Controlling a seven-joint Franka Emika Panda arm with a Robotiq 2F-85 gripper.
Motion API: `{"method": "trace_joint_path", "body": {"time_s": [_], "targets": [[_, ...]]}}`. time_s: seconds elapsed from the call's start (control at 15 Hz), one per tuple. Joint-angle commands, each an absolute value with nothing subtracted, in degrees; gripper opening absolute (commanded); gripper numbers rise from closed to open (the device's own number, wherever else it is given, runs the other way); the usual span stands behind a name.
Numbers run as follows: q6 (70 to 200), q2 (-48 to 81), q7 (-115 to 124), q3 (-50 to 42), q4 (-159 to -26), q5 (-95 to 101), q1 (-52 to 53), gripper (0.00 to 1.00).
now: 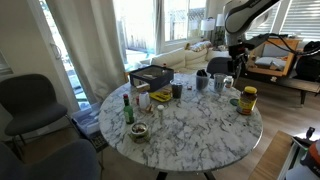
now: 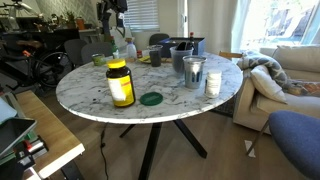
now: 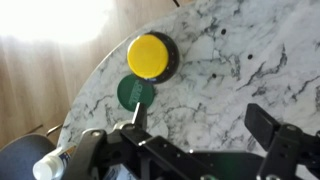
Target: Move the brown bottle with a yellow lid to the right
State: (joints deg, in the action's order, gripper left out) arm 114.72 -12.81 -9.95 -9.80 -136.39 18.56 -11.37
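Note:
My gripper grabs the brown bottle's yellow lid end from above next, which leaves the bottle's base free to set it upright.
The brown bottle with a yellow lid stands upright near the table's edge, also seen in the other exterior view. In the wrist view I see its yellow lid from above, with a green coaster right beside it. My gripper is open and empty, high above the marble top and apart from the bottle. It shows in both exterior views, raised above the table.
The round marble table holds a slim green bottle, mugs, a glass jar, a white cup and a dark box. The green coaster lies next to the bottle. Chairs and a sofa stand around.

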Motion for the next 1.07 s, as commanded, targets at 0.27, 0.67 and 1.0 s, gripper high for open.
{"method": "trace_joint_path", "body": {"time_s": [0.27,0.67,1.0], "targets": [[130.60,-23.65,-12.91,-22.14,-148.36,24.70,-21.68,1.00],[132.07,-22.92,-16.15,-24.43,-146.95,21.90,-22.31,1.00],[126.73,-18.05,-19.29,-24.66,-146.09,9.18,-18.55,1.00]]}}
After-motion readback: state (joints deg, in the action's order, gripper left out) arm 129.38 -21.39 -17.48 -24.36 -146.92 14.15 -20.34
